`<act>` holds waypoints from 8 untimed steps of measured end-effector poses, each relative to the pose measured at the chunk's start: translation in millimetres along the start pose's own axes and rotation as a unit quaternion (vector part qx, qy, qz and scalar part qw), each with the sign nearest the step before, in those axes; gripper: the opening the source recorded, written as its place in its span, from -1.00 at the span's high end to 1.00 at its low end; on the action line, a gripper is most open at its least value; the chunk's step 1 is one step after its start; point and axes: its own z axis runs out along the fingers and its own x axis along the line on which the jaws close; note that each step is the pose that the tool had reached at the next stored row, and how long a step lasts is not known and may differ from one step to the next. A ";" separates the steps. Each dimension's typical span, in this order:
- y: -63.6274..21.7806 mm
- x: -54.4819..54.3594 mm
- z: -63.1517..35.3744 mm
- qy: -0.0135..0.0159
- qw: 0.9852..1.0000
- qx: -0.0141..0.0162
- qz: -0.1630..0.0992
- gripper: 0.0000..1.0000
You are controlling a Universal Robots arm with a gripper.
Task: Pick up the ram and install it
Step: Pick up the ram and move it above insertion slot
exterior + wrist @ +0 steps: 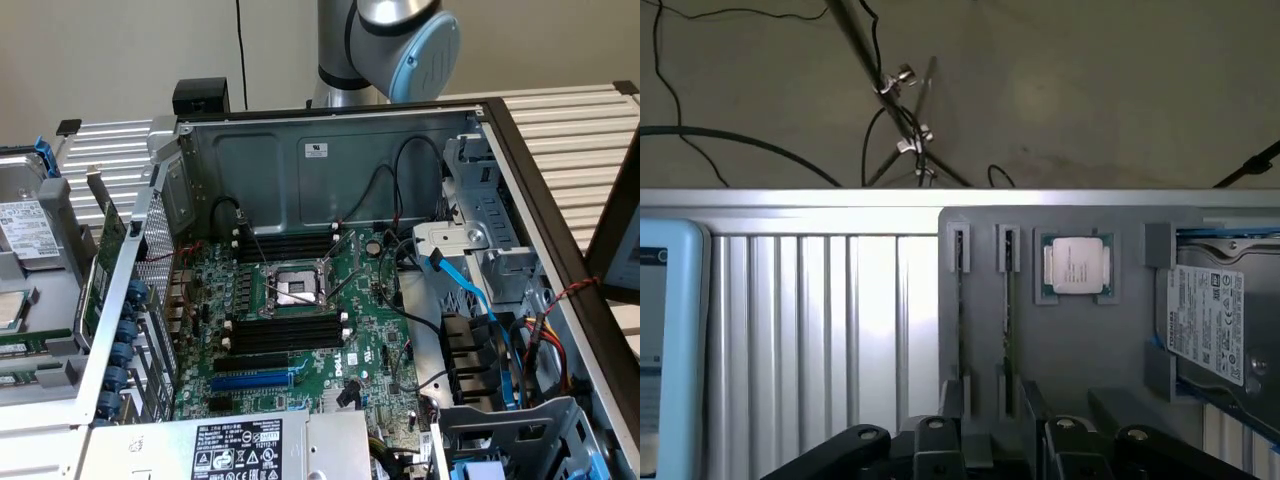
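Note:
The holder's grey posts hold both ends of the ram, so the robot's gripper will next grab the ram by the middle of its exposed top edge (960, 325).
The ram (1008, 325) is a thin green stick standing on edge in a slot of the grey parts holder (1070, 350). In the exterior view the ram (40, 338) shows as a green strip in that holder (50, 400), at the exterior view's left, outside the computer case. My gripper (992, 405) hangs above the holder with its black fingers (952, 400) apart, one on each side of the stick's line. It is open and nothing is between them. The black memory slots (285, 335) lie beside the processor socket (290, 288) on the motherboard.
The holder also carries a loose processor (1077, 265) and a hard drive (1212, 320). A second holder slot (960, 320) runs beside the ram. The open case (330, 150) has tall metal walls, cables (470, 290) on the exterior view's right, and a blue expansion slot (260, 380).

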 end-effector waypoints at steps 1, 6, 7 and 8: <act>0.0 0.0 1.9 0.000 1.000 0.000 -0.001 0.27; 0.0 0.1 11.0 0.000 1.000 0.000 -0.005 0.27; 0.0 0.2 12.8 0.000 1.000 0.000 -0.006 0.27; 0.0 0.2 14.6 0.000 1.000 0.000 -0.007 0.27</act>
